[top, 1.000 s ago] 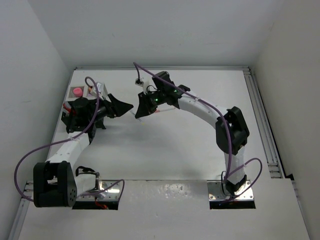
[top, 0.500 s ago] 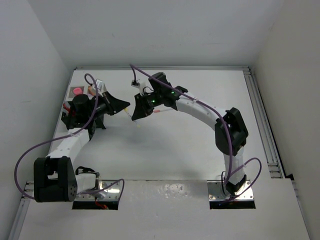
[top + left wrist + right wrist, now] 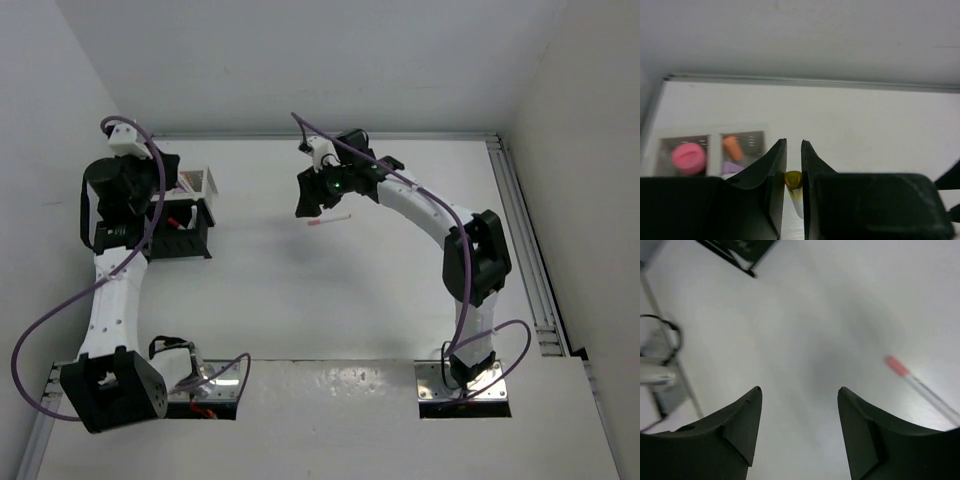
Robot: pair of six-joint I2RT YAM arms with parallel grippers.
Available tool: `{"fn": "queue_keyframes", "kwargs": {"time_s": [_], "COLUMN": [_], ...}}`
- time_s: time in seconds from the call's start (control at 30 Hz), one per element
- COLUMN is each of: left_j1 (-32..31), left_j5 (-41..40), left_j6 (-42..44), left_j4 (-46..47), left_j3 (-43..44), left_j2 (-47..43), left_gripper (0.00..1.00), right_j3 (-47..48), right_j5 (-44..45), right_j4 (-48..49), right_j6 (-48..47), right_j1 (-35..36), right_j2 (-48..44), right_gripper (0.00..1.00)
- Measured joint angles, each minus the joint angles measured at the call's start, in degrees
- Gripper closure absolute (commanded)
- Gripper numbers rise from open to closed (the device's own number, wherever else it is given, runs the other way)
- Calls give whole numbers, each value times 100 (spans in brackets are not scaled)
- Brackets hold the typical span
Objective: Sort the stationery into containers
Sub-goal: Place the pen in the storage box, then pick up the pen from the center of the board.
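My left gripper stays closed on the pen for now: white table shows between my fingers, beside the bin, and opening now would make the pen miss the black organizer [image 3: 185,240]. I should lower my left gripper about 8 cm and move it about 5 cm to the left first, then let go of the pen.
My left gripper [image 3: 794,142] is shut on a thin white pen with a yellow end [image 3: 793,179], held up at the left side of the table. Beyond its fingers sits the white perforated bin [image 3: 747,136] with a pink piece [image 3: 688,157] and an orange piece [image 3: 731,147] inside. From above, the bin [image 3: 197,182] adjoins the black organizer [image 3: 185,240], partly hidden under the left arm. My right gripper [image 3: 308,198] [image 3: 800,388] is open and holds nothing. A white pen with a pink tip [image 3: 330,221] [image 3: 897,366] lies on the table just to its right.
The back wall and a raised table rim run close behind the containers. A metal rail [image 3: 525,240] lines the right edge. Purple cables [image 3: 60,310] loop off both arms. The black arm bases [image 3: 105,385] stand at the near edge.
The left gripper closed on the yellow-ended pen that the right gripper held, then swung left and up over the containers. The right gripper opened and drew back to the right.
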Motion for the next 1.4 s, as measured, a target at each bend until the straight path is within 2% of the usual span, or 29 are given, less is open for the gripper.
{"fn": "queue_keyframes", "kwargs": {"time_s": [0.2,0.37,0.4,0.43,0.47,0.5,0.53,0.6,0.7,1.13,1.3,1.4], "left_j1": [57,70,70,70,70,70,70,70,72,81,87,98], "left_j5": [-1128,-1537,-1591,-1637,-1665,-1694,-1703,-1698,-1631,-1366,-1305,-1196], "left_j6": [883,1150,1176,1217,1257,1281,1309,1296,1248,1088,1093,1117], "left_j4": [-24,-168,-177,-188,-188,-210,-245,-444,-686,-846,-879,-918], "left_j3": [-275,-616,-629,-632,-632,-632,-627,-577,-518,-501,-501,-501], "left_j2": [-232,2,63,131,195,254,326,474,616,608,553,553], "left_gripper": [100,100,95,73,59,26,15,1,0,0,0,0], "right_j3": [-85,-111,-111,-111,-109,-109,-107,-103,-20,713,1147,1292], "right_j5": [1036,1563,1672,1770,1871,1954,2031,2155,2247,2345,2267,2142], "right_j4": [-358,-474,-479,-490,-520,-553,-584,-616,-702,-863,-1180,-1329], "right_j6": [-1440,-2614,-2852,-3067,-3294,-3473,-3670,-4002,-4291,-4697,-4721,-4666], "right_j1": [-2,0,0,0,-2,-4,-11,-46,-61,-177,-210,-234], "right_j2": [4,142,210,293,389,476,595,817,1158,1950,2197,2284], "right_gripper": [39,37,36,35,32,31,29,23,18,18,27,38]}}
